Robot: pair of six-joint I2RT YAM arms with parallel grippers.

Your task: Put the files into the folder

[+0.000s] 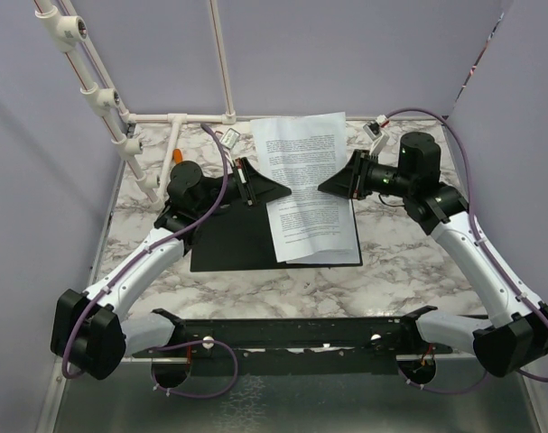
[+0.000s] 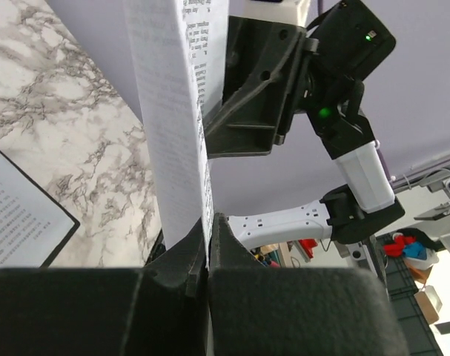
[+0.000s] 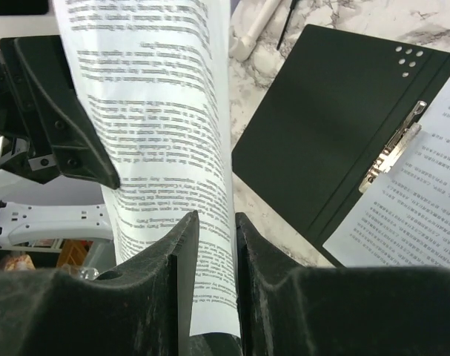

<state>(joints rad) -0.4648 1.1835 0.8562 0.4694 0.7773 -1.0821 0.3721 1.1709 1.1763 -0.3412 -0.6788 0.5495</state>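
Note:
My right gripper grabs the sheet by its edge opposite my left gripper next, while my left gripper still holds the sheet's edge nearer the clip.
A white printed sheet of the files [image 1: 301, 149] hangs in the air over the back of the open folder [image 1: 228, 244]. My left gripper [image 1: 278, 190] is shut on the sheet's left edge; in the left wrist view the paper [image 2: 173, 111] runs up from the pinched fingertips [image 2: 208, 222]. My right gripper [image 1: 328, 186] is at the sheet's right edge. Its jaws [image 3: 216, 219] stand apart with the paper [image 3: 158, 111] loose between them. Another sheet [image 1: 314, 230] lies on the folder's right half, beside the metal spine clip [image 3: 391, 148].
The folder lies black side up on the marbled table [image 1: 418, 262]. A white pipe frame [image 1: 102, 99] stands at the back left, with an orange-handled screwdriver [image 1: 177, 155] near its foot. Purple walls close in the sides and back.

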